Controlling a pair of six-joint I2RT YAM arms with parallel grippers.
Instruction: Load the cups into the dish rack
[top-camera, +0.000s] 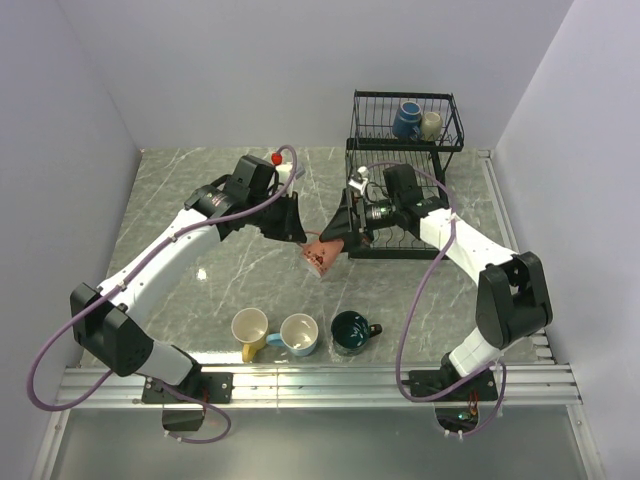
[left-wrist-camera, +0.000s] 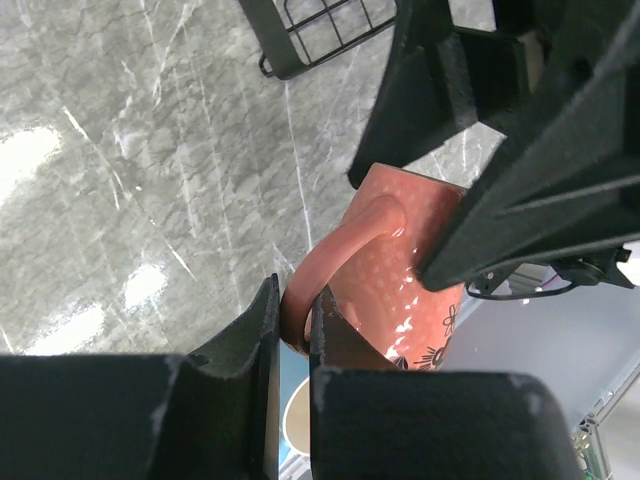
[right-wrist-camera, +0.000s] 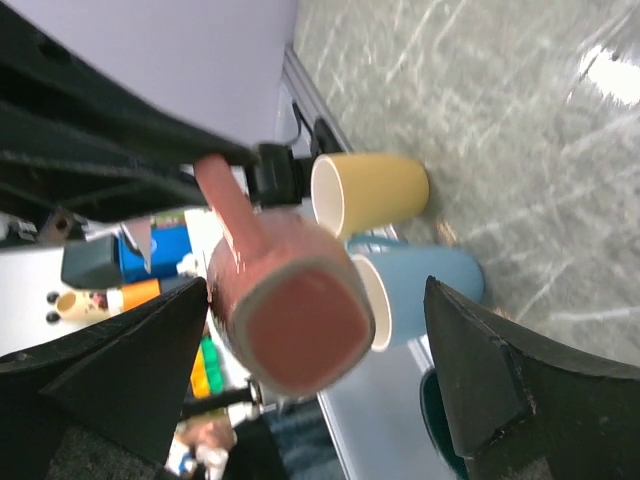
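I should grip the orange-pink mug by the sides of its body (top-camera: 324, 254) with my right gripper next. Then the mug's rim stays free to go into the rack (top-camera: 405, 150), and I can load the mug.
My left gripper (top-camera: 303, 238) is shut on the handle (left-wrist-camera: 330, 262) of the orange-pink mug (top-camera: 321, 254), held above the table; in the left wrist view the gripper (left-wrist-camera: 292, 315) pinches the handle. My right gripper (top-camera: 338, 232) is open, its fingers on either side of the mug (right-wrist-camera: 290, 315) without touching; its base faces the right wrist camera. Yellow (top-camera: 249, 329), light blue (top-camera: 299, 334) and dark teal (top-camera: 351, 332) mugs stand near the front edge. The black dish rack (top-camera: 405, 150) holds a navy mug (top-camera: 406, 120) and a cream mug (top-camera: 431, 124) in its upper basket.
A small white camera with a red plug (top-camera: 279, 164) sits on the left arm's wrist. The rack's lower tray (top-camera: 400, 245) lies under the right arm. An aluminium rail (top-camera: 330, 380) runs along the table's front edge.
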